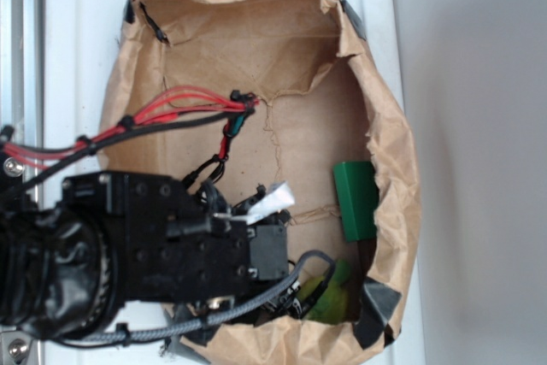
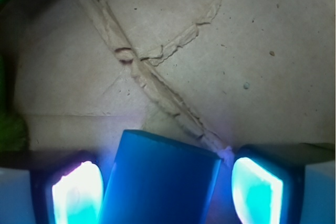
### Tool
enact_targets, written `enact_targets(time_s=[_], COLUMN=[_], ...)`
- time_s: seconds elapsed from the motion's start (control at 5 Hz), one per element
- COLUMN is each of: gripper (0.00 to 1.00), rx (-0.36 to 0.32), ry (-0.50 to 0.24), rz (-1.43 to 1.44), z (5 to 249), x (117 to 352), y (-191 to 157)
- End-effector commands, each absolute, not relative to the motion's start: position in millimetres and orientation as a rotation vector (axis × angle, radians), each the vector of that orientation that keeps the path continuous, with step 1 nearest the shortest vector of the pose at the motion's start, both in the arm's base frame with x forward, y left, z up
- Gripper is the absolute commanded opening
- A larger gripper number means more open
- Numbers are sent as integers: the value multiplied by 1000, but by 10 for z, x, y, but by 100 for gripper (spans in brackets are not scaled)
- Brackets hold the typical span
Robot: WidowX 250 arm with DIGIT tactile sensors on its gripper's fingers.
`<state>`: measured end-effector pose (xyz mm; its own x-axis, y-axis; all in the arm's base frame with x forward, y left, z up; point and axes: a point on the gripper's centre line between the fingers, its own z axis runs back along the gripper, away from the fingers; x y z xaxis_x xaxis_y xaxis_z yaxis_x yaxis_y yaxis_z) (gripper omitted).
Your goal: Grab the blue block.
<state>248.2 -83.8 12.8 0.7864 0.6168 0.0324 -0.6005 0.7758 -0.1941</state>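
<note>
My fingertips reach down on either side of the blue block (image 2: 163,182), and closing now would catch it, so my gripper closes on the block next.
In the wrist view the blue block (image 2: 163,182) lies flat on brown paper, slightly skewed, between my two fingers. My gripper (image 2: 168,184) is open and straddles it. The left pad (image 2: 76,192) sits almost against the block's left edge. The right pad (image 2: 257,190) stands a small gap away from its right edge. Both pads glow blue-white. In the exterior view the black arm (image 1: 171,245) covers the lower left of the paper, and the blue block and my fingertips are hidden beneath it.
Crumpled brown paper (image 1: 291,126) with raised walls lines the work area. A dark green block (image 1: 356,201) lies by the right wall. A yellow-green plush toy (image 1: 329,301) sits at the bottom right, near a black clip (image 1: 376,309). Red and black cables (image 1: 171,113) cross the left.
</note>
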Motion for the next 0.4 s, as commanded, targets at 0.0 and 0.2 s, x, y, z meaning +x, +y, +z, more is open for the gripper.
enact_targets(time_s=[0.0, 0.2], gripper=[100, 100], rx=[-142, -131], ry=[-57, -31], rz=[768, 808], z=[138, 177], x=[2366, 2342], y=[-894, -931])
